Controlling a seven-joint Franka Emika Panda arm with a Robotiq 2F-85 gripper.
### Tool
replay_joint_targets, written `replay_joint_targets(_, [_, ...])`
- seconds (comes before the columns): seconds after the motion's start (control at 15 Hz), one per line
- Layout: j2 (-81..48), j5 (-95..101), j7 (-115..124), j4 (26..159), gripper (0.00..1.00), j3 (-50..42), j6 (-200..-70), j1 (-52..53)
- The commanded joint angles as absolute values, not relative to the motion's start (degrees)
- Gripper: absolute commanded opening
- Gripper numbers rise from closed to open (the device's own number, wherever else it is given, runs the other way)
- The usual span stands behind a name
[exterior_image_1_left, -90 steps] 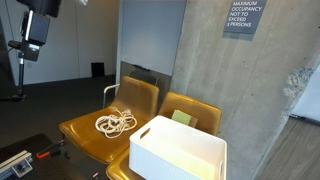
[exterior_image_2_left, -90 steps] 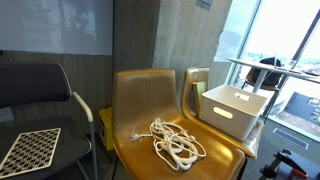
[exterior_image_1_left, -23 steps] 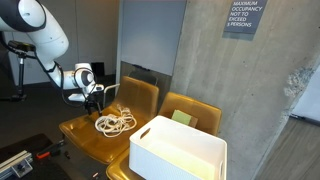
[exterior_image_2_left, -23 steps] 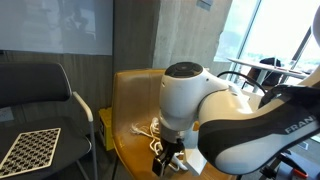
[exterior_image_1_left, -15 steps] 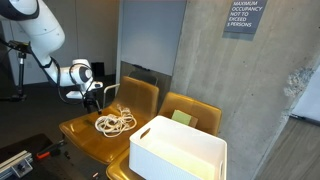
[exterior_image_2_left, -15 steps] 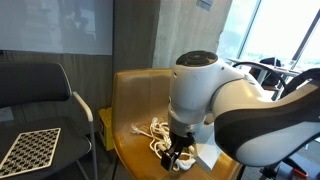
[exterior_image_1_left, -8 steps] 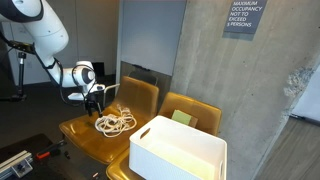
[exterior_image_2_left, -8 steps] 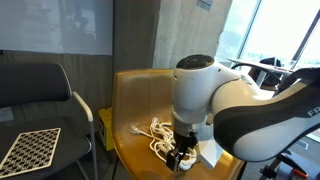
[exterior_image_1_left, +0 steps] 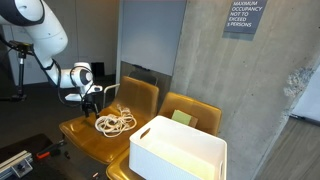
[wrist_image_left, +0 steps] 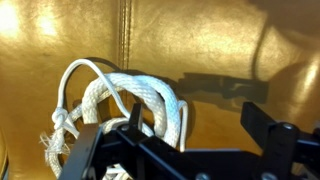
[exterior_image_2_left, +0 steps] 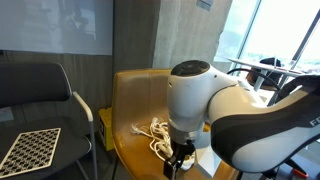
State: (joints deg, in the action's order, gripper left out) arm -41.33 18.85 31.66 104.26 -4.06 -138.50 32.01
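My gripper's fingers hang above, and their shadow lies apart on the yellow seat. I should lower my gripper before I close it on the rope's outer loop.
A coil of white rope lies on the seat of a mustard-yellow chair. My gripper hangs low over the near-left edge of the coil, jaws open and pointing down. In the wrist view the gripper is open with part of the rope and yellow seat between its fingers. The rope lies just beside and behind the left finger, and I cannot tell if they touch. In an exterior view the arm's bulk hides most of the rope, and the gripper sits just above the seat.
A white plastic bin stands on the neighbouring yellow chair. A concrete wall rises behind. A black chair with a checkerboard sheet stands beside the yellow one. The yellow backrest rises behind the rope.
Six seconds ago the arm was raised away from the chair; it now sits low over the rope. Over the last second it has only shifted slightly sideways, jaws still open.
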Motion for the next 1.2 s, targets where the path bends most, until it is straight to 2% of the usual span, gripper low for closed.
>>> replay_joint_targets(0.0, [-43.03, 17.83, 30.05, 100.55, 1.00, -2.74, -136.60, 29.90])
replay_joint_targets(0.4, [-46.64, 17.29, 29.35, 97.03, 1.00, -2.00, -134.89, 28.92])
replay_joint_targets(0.53, [-47.58, 17.33, 29.56, 96.32, 0.72, -1.88, -134.61, 29.23])
replay_joint_targets(1.13, [-49.02, 17.45, 29.24, 94.07, 0.05, -1.81, -133.62, 29.09])
